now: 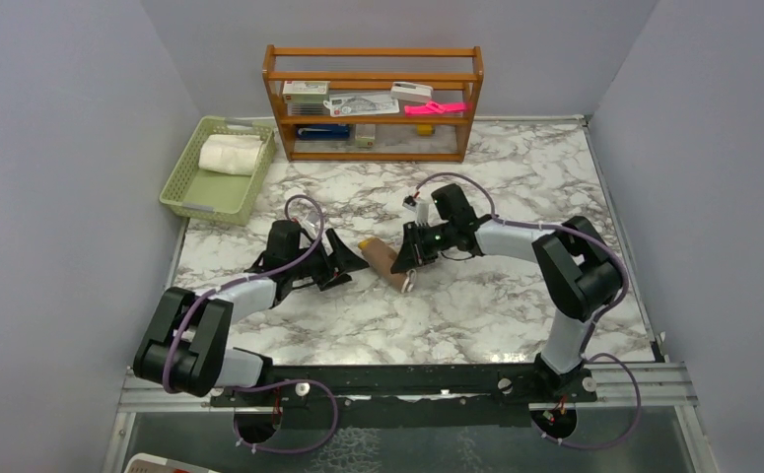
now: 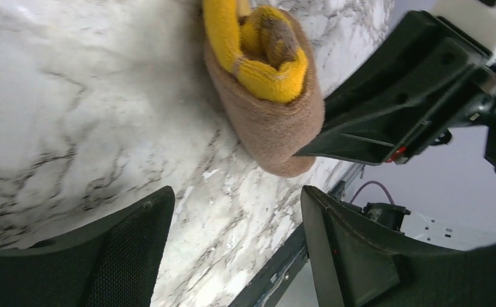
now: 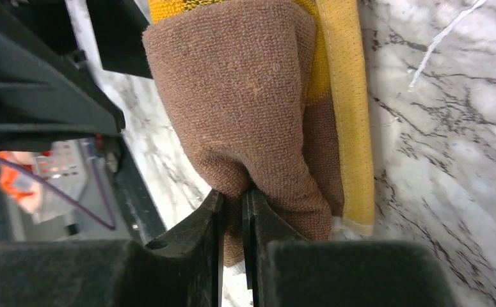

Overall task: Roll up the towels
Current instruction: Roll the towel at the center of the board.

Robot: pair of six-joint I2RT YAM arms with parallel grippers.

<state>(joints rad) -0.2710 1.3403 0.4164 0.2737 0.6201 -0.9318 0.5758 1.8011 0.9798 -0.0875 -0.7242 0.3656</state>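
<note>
My left gripper grabs the brown towel (image 1: pixel 384 261) across its rolled layers by the yellow spiral end next. Then the rolled towel goes in the basket.
A brown towel (image 1: pixel 384 261) with mustard-yellow trim lies rolled up on the marble table, between the two arms. Its yellow spiral end (image 2: pixel 264 57) faces the left wrist camera. My right gripper (image 1: pixel 409 266) is shut on a fold of the brown towel (image 3: pixel 251 96) at its near end, with cloth pinched between the fingers (image 3: pixel 207 224). My left gripper (image 1: pixel 350 264) stands open just left of the roll, with only bare marble between its fingers (image 2: pixel 136 224). A rolled cream-white towel (image 1: pixel 230 155) lies in the green basket (image 1: pixel 192 197).
A wooden shelf (image 1: pixel 374 101) with boxes, papers and a pink item stands at the back. The green basket sits at the back left against the wall. A metal rail (image 1: pixel 407 379) runs along the table's near edge. Grey walls close in both sides.
</note>
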